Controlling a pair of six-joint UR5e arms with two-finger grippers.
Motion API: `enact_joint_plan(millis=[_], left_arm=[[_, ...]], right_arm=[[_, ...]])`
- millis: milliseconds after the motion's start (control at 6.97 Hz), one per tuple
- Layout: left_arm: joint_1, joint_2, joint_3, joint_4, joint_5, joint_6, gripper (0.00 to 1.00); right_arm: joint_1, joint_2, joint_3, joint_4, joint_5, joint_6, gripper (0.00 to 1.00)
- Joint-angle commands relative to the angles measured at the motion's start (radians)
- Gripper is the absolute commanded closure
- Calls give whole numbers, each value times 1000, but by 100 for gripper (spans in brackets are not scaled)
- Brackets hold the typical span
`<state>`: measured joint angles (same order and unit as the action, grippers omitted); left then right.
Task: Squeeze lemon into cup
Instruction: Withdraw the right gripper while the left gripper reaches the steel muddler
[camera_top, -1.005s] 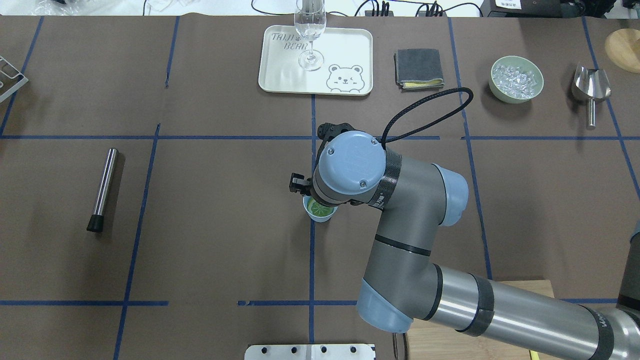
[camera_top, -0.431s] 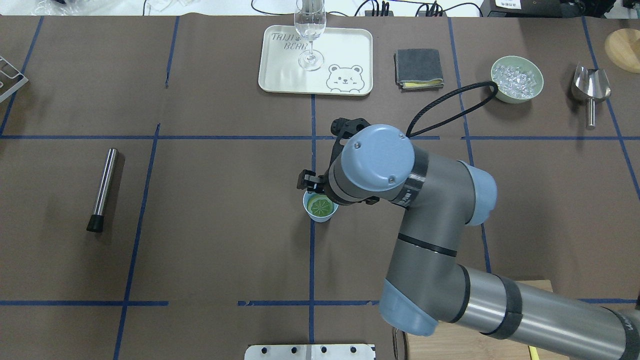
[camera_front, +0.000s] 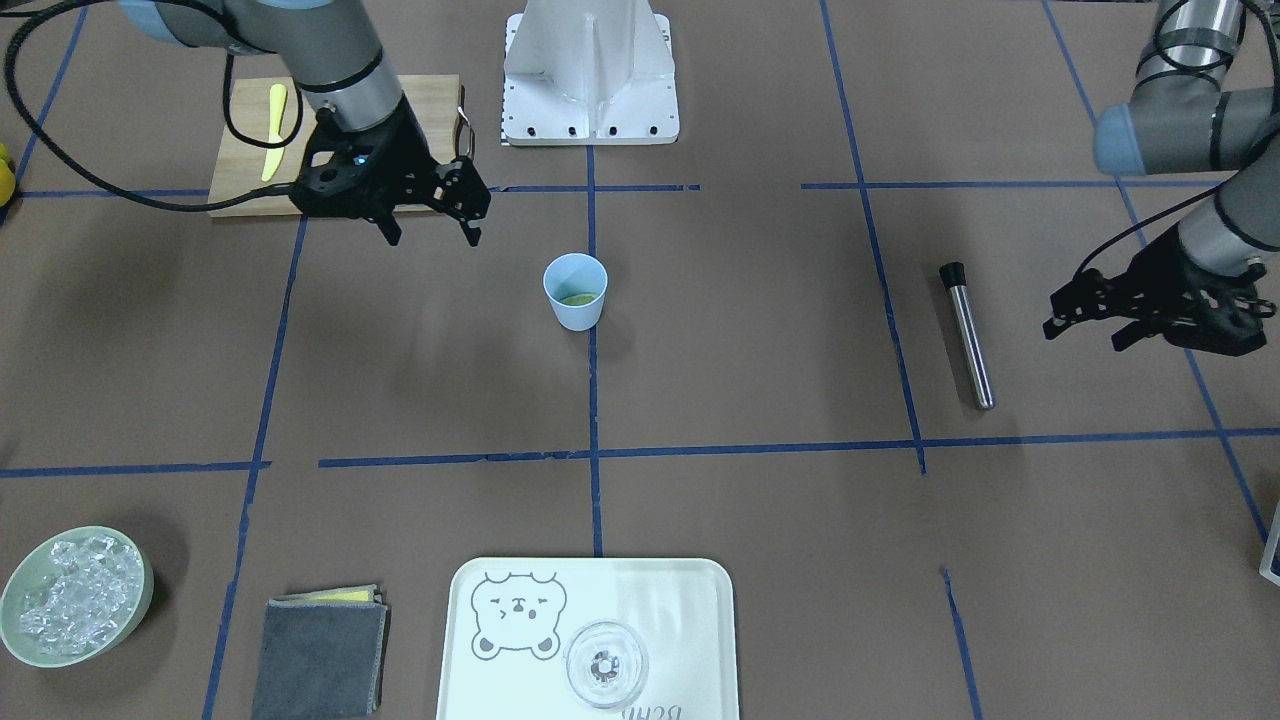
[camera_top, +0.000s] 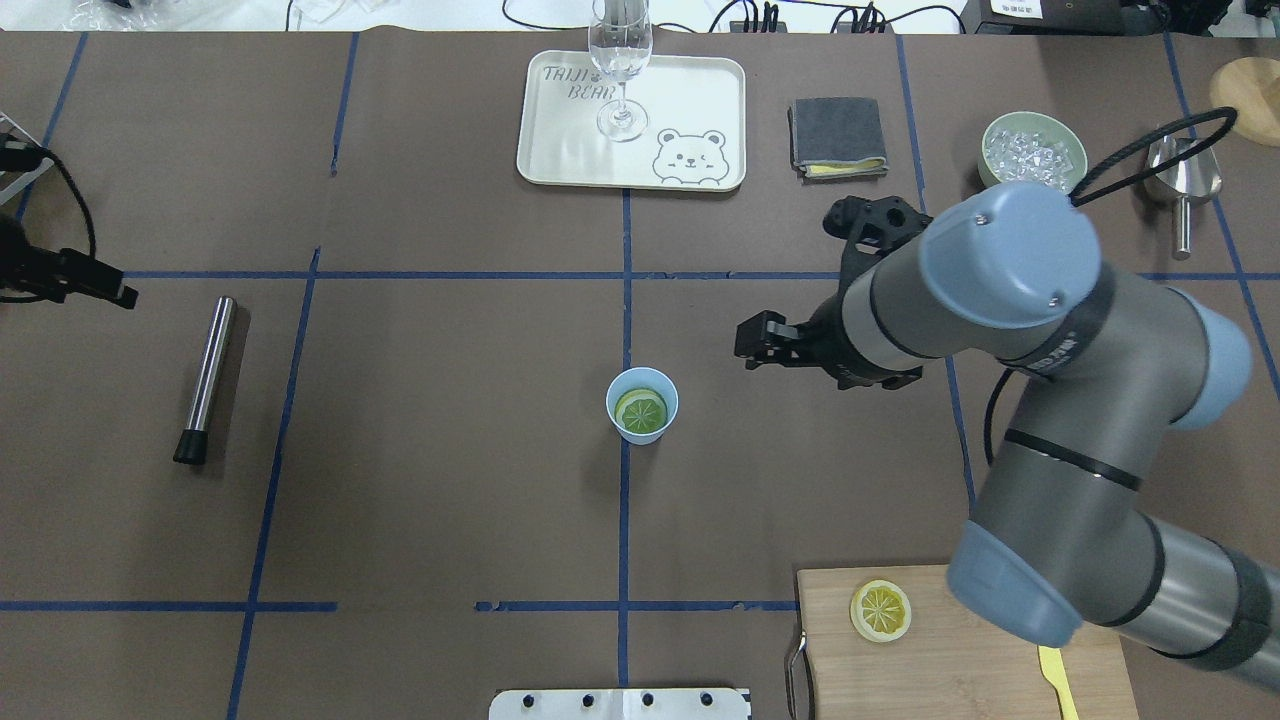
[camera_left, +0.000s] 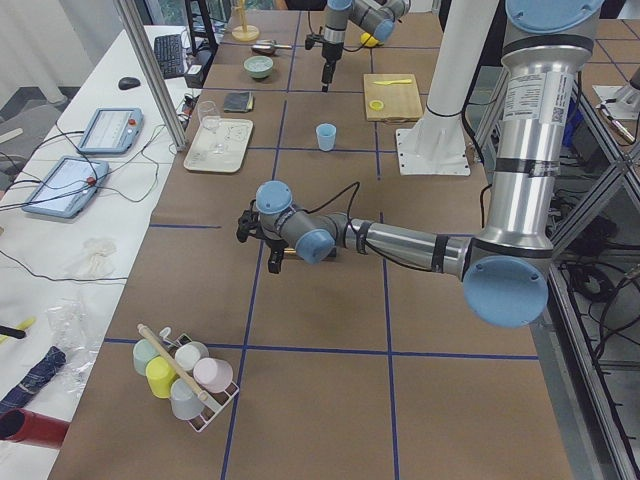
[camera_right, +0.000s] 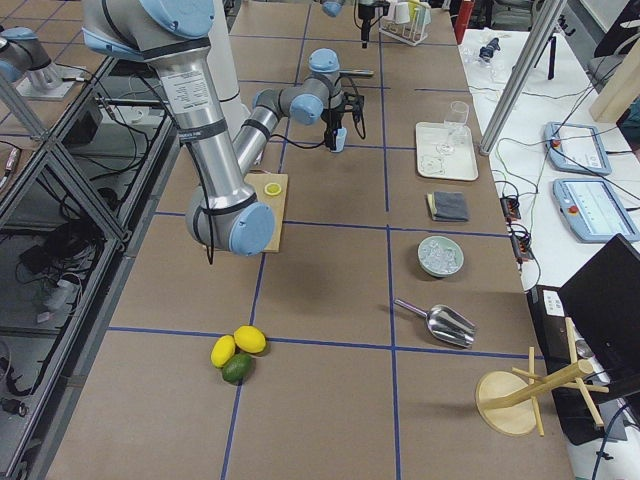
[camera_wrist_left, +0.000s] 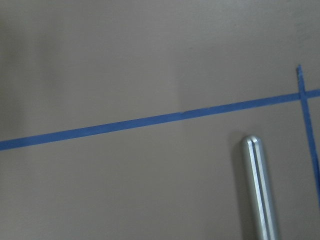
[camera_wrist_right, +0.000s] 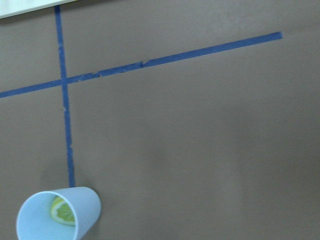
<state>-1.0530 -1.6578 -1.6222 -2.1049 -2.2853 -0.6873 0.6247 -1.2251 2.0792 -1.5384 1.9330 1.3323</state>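
The steel rod (camera_front: 968, 334) is long and lies flat, so my left gripper will grab it around the middle of its body next.
The light-blue cup (camera_top: 642, 405) stands upright at the table's middle, on a blue tape line. A lime slice (camera_top: 641, 411) lies flat inside it, also seen in the front view (camera_front: 577, 298) and the right wrist view (camera_wrist_right: 62, 211). A lemon slice (camera_top: 880, 610) lies on the wooden cutting board (camera_top: 830, 650). My right gripper (camera_front: 432, 235) is open and empty, raised, and well to the right of the cup in the overhead view (camera_top: 758, 340). My left gripper (camera_front: 1085, 325) is open and empty, far from the cup, beside a steel rod (camera_top: 207, 378).
A cream tray (camera_top: 560, 150) with a clear glass (camera_top: 621, 60) stands at the back centre. A grey cloth (camera_top: 838, 137), a pale-green bowl of ice (camera_top: 985, 150) and a metal scoop (camera_top: 1182, 180) lie at the back right. A yellow knife (camera_front: 274, 130) lies on the board.
My right arm has pulled away from above the cup to the right, uncovering the cutting board. The lime slice stays in the cup. My left gripper has come into view at the left edge.
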Motion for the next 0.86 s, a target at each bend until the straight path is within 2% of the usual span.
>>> enact_joint_plan(millis=[0, 144, 287, 718], left_arm=[[124, -37, -2, -26, 56, -146, 0], [177, -55, 8, -26, 128, -217, 1], [185, -53, 21, -20, 133, -213, 8], [192, -45, 58, -18, 170, -207, 18]], right_arm=[[76, -141, 53, 11, 58, -143, 1], [78, -145, 52, 11, 58, -147, 1], [78, -145, 52, 11, 58, -147, 1], [76, -145, 52, 11, 57, -144, 1]])
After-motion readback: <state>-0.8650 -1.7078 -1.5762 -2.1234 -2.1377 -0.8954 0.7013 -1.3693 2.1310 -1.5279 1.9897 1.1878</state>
